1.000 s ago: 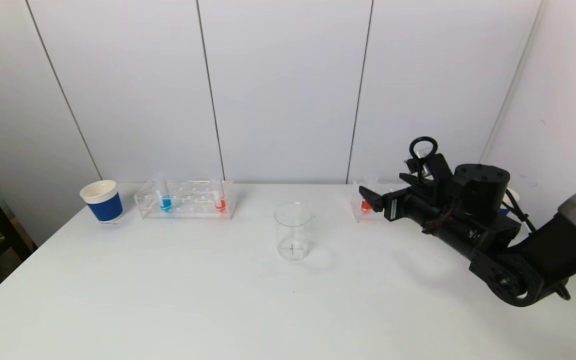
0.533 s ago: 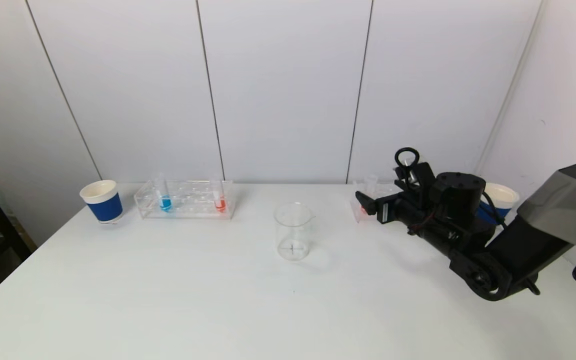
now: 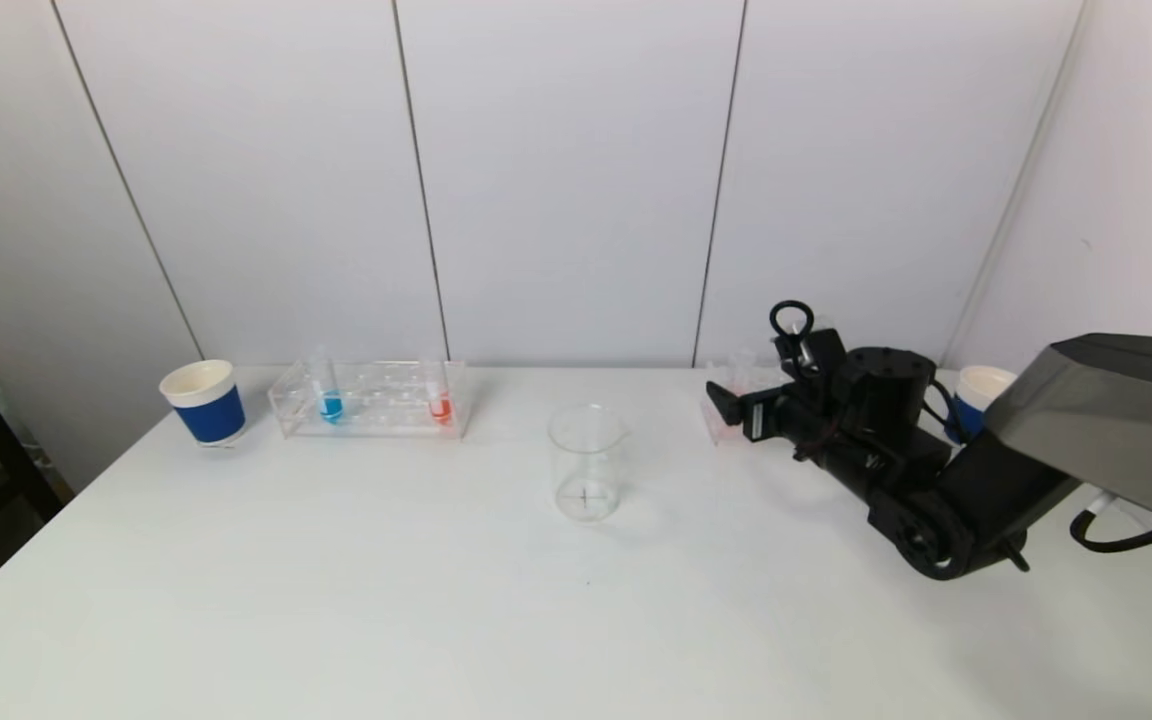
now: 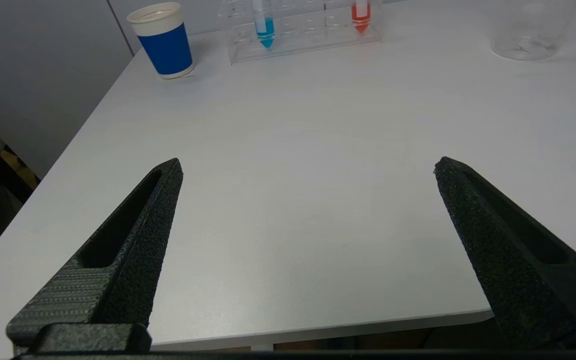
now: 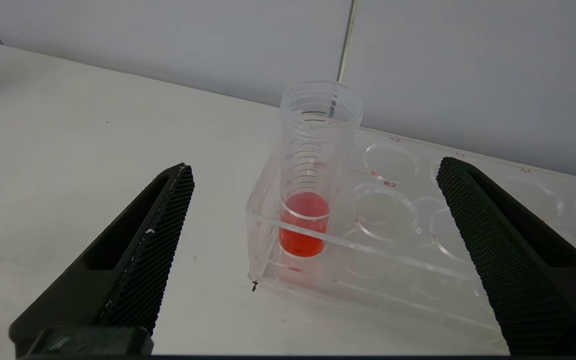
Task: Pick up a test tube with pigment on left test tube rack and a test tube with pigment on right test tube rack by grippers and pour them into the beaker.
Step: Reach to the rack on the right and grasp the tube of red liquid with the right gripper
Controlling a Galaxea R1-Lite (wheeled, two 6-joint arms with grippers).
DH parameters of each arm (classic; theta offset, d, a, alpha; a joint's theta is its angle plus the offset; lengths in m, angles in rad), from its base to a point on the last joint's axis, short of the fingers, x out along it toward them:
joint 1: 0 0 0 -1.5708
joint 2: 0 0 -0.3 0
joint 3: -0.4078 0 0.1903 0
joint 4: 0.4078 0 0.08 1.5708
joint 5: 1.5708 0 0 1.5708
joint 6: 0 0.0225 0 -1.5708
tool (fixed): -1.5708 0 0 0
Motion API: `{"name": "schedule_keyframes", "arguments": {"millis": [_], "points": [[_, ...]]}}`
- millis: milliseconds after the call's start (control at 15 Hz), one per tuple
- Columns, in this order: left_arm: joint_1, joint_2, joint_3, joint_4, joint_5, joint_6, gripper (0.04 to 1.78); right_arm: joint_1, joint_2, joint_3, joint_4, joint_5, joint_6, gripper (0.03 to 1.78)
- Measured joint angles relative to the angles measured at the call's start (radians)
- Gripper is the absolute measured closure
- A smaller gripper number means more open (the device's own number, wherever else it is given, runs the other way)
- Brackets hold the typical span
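Note:
My right gripper's fingers are short of the red-pigment tube (image 5: 311, 171). I need to move my right gripper forward about 2 cm, toward the tube, before I close it on the tube.
The clear left rack (image 3: 371, 402) holds a blue-pigment tube (image 3: 332, 400) and a red-pigment tube (image 3: 441, 403). The empty glass beaker (image 3: 588, 462) stands mid-table. The right rack (image 5: 418, 250) holds one open tube with red pigment (image 5: 310, 200) in its corner hole. My right gripper (image 5: 313, 170) is open, just in front of that tube and not touching it. In the head view the right gripper (image 3: 728, 404) covers most of the right rack (image 3: 736, 378). My left gripper (image 4: 308, 167) is open and empty over the table's near edge, far from the left rack (image 4: 308, 32).
A blue paper cup (image 3: 204, 402) stands left of the left rack. Another blue cup (image 3: 976, 395) stands behind my right arm. White wall panels rise close behind both racks. The table's left edge (image 3: 66, 500) drops off beside the cup.
My right arm has moved left and back toward the right rack and lower, so the gripper now covers the red tube in the head view. Nothing else moved.

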Motion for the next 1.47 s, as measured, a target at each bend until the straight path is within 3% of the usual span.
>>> {"name": "schedule_keyframes", "arguments": {"millis": [933, 1467], "points": [[0.000, 0.000, 0.000, 0.000, 0.000, 0.000, 0.06, -0.011, 0.061, -0.094, 0.003, -0.076, 0.118, 0.04], [0.000, 0.000, 0.000, 0.000, 0.000, 0.000, 0.06, -0.002, 0.067, -0.103, 0.005, -0.084, 0.124, 0.04]]}}
